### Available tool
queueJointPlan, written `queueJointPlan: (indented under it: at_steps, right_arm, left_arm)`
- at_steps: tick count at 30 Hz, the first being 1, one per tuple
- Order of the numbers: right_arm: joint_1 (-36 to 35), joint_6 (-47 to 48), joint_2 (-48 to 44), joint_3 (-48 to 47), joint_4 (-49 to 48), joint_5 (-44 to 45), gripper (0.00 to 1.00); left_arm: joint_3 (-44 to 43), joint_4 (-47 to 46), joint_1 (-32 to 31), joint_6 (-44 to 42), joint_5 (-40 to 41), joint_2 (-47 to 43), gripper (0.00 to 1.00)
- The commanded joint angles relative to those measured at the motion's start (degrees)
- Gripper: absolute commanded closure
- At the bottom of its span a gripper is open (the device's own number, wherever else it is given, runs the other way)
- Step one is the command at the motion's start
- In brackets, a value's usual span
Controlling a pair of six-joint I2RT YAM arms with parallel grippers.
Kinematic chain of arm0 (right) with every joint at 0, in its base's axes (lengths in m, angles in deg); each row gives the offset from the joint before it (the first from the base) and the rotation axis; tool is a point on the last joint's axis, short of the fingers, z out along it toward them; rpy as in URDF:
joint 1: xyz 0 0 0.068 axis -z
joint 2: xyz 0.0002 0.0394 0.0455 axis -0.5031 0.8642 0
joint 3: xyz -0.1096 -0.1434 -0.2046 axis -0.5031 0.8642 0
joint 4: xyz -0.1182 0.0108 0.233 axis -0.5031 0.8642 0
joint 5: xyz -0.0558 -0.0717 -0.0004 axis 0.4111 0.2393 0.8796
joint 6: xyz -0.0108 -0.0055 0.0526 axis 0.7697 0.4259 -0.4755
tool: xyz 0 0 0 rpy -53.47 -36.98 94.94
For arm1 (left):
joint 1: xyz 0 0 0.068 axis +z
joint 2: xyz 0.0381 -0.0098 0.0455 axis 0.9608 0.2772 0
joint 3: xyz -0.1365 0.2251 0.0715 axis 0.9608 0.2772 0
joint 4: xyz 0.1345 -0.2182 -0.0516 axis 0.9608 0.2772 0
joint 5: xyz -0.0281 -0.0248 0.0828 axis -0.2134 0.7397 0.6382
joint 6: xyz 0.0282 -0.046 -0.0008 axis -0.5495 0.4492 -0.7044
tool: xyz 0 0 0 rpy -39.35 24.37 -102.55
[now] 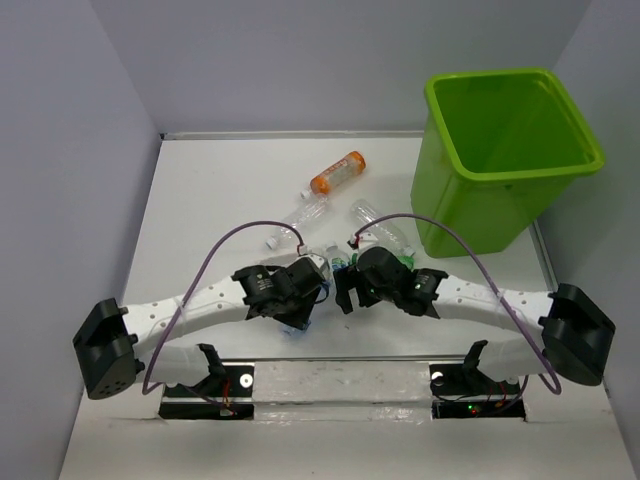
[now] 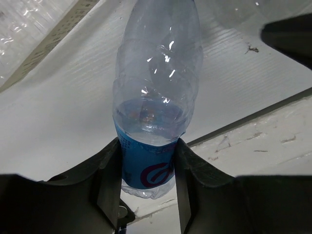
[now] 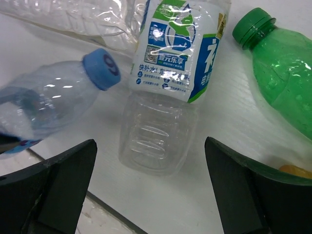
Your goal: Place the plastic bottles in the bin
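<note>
My right gripper should move lower first and then close on the bottle. My fingers stop above the clear bottle's base, short of its label, so they would miss the bottle if I closed now.
My left gripper is shut on the blue-labelled lower end of a clear crinkled bottle, one finger on each side of the label. My right gripper stands open, apart from the base of a clear bottle with a blue, green and white label lying between its fingers on the table. Beside it lie a green bottle and the blue-capped bottle. Both grippers meet at the table's middle. An orange bottle and two clear bottles lie farther back. The lime-green bin stands at the back right.
Grey walls close in the white table on the left, back and right. A dark seam runs across the table surface near the grippers. A purple cable loops over each arm.
</note>
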Motion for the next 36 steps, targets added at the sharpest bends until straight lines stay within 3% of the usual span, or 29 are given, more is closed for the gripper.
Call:
queueJointPlan:
  at_steps: [1,6,15,16,17,19,23,31,36]
  right_arm:
    - [-1.2,1.1,4.6,-4.9,0.9,7.8,0.02]
    - [-2.9,1.4,10.1,-7.5,2.1,10.5,0.04]
    - [-4.1,0.4,12.1,-8.3,2.9,12.3,0.33]
    - [-4.1,0.2,12.3,-8.3,3.1,12.6,0.42]
    - [-4.1,-0.1,12.2,-8.1,3.6,12.9,0.46]
    - [-5.4,-0.8,11.5,-8.1,4.5,13.4,0.49]
    - [-8.3,-2.4,3.5,-8.6,7.8,16.1,0.60]
    - [-12.4,-3.2,-10.7,-14.4,17.8,22.2,0.63]
    - [-12.4,4.1,-18.4,-21.5,16.9,25.7,0.66]
  left_arm:
    - [-0.6,2.5,-0.3,1.6,-0.4,-5.5,0.61]
    - [-2.4,5.0,-0.3,2.3,-0.3,-10.2,0.62]
    - [-12.7,14.7,-0.3,3.0,12.2,-12.6,0.62]
    - [-13.6,14.8,-0.3,3.0,13.3,-12.7,0.63]
    - [-15.2,15.0,-0.3,3.1,14.1,-12.9,0.63]
    - [-17.4,15.2,-0.3,3.9,17.0,-13.4,0.63]
    - [-21.3,14.2,-0.2,4.0,20.7,-13.9,0.65]
    - [-26.6,8.0,-0.2,2.4,25.7,-15.2,0.66]
    - [-28.6,1.3,-0.2,0.5,26.6,-16.7,0.66]
